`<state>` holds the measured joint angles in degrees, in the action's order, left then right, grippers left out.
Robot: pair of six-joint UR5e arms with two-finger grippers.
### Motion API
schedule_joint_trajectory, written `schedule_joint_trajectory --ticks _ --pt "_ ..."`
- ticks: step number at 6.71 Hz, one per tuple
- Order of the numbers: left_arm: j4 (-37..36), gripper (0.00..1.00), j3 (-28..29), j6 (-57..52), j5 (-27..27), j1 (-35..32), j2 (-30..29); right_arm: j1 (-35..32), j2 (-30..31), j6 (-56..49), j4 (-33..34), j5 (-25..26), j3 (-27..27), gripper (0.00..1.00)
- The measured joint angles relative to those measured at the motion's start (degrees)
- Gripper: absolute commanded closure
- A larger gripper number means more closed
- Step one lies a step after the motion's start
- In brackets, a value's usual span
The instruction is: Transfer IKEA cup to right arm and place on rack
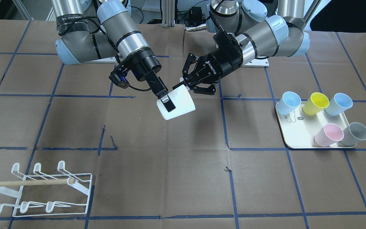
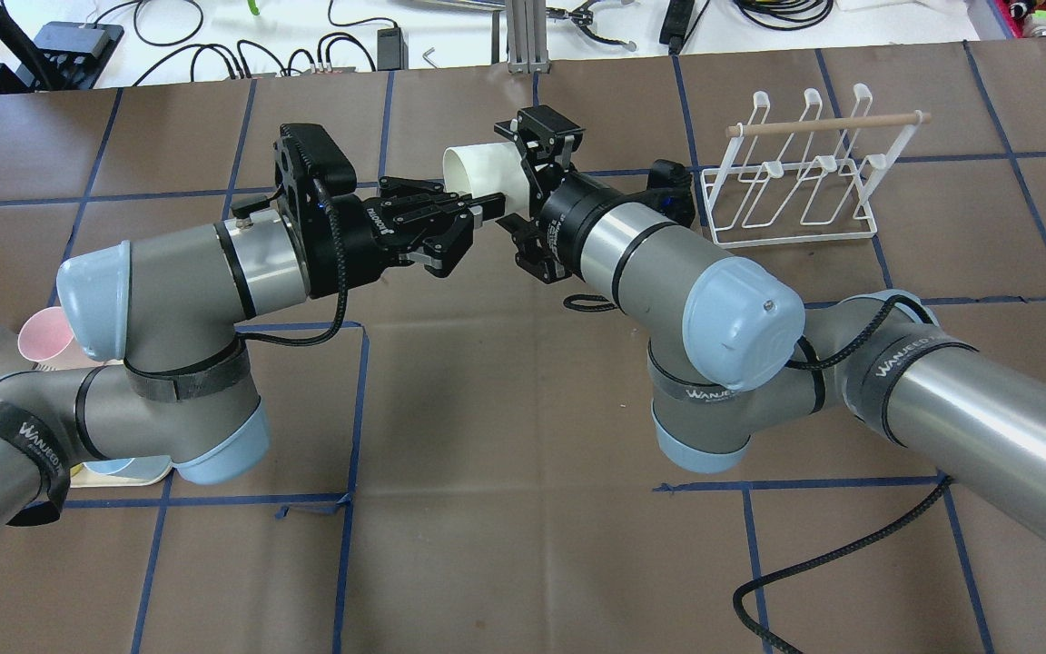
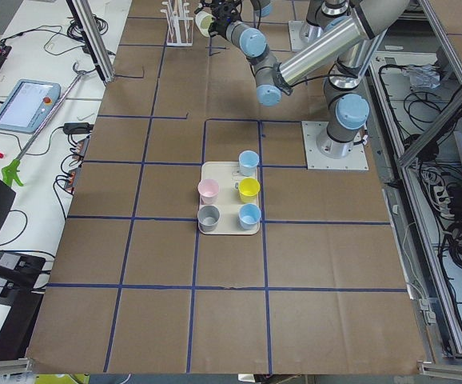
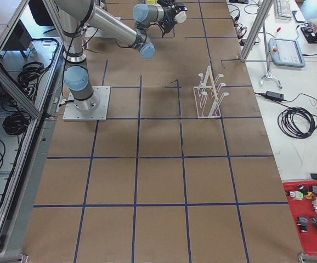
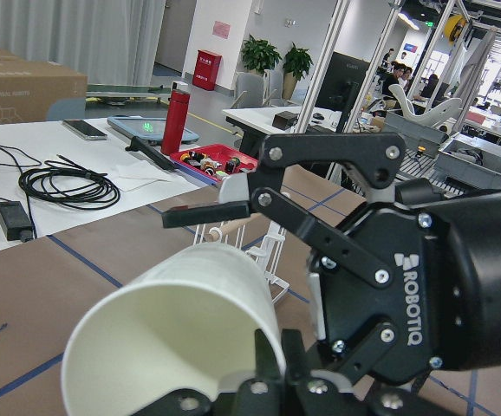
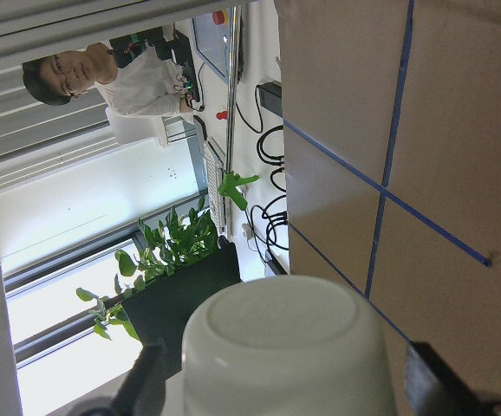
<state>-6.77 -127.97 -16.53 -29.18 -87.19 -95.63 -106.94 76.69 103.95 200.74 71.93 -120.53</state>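
Note:
My right gripper should next take hold of the white IKEA cup by its base end (image 1: 167, 107), and then it can carry the cup to the rack (image 1: 43, 190).
The white IKEA cup (image 1: 179, 106) hangs on its side in mid-air over the table's middle, also in the overhead view (image 2: 473, 168). My left gripper (image 1: 185, 85) is shut on its rim, one finger inside the mouth (image 5: 268, 360). My right gripper (image 1: 172, 105) is open and straddles the cup's base end; one finger (image 1: 167, 102) lies over the wall, the other is hidden behind. In the right wrist view the cup's base (image 6: 285, 347) sits between the two fingers with small gaps. The white wire rack (image 1: 43, 190) with a wooden dowel stands far off on my right (image 2: 795, 182).
A cream tray (image 1: 297, 135) on my left holds several coloured cups: blue (image 1: 289, 102), yellow (image 1: 316, 103), pink (image 1: 329, 134), grey (image 1: 357, 132). Brown table paper with blue tape lines lies below. Cables and devices lie beyond the far edge (image 2: 350, 36).

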Motion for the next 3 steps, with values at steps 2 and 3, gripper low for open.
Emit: schedule_joint_trajectory --ticks 2,3 --pt "0.0 0.94 0.0 0.3 0.0 0.0 0.0 0.0 0.0 -0.3 0.1 -0.5 0.0 0.44" --pt "0.0 0.75 0.0 0.7 0.0 0.0 0.1 0.0 -0.1 -0.3 0.3 -0.6 0.0 0.48"
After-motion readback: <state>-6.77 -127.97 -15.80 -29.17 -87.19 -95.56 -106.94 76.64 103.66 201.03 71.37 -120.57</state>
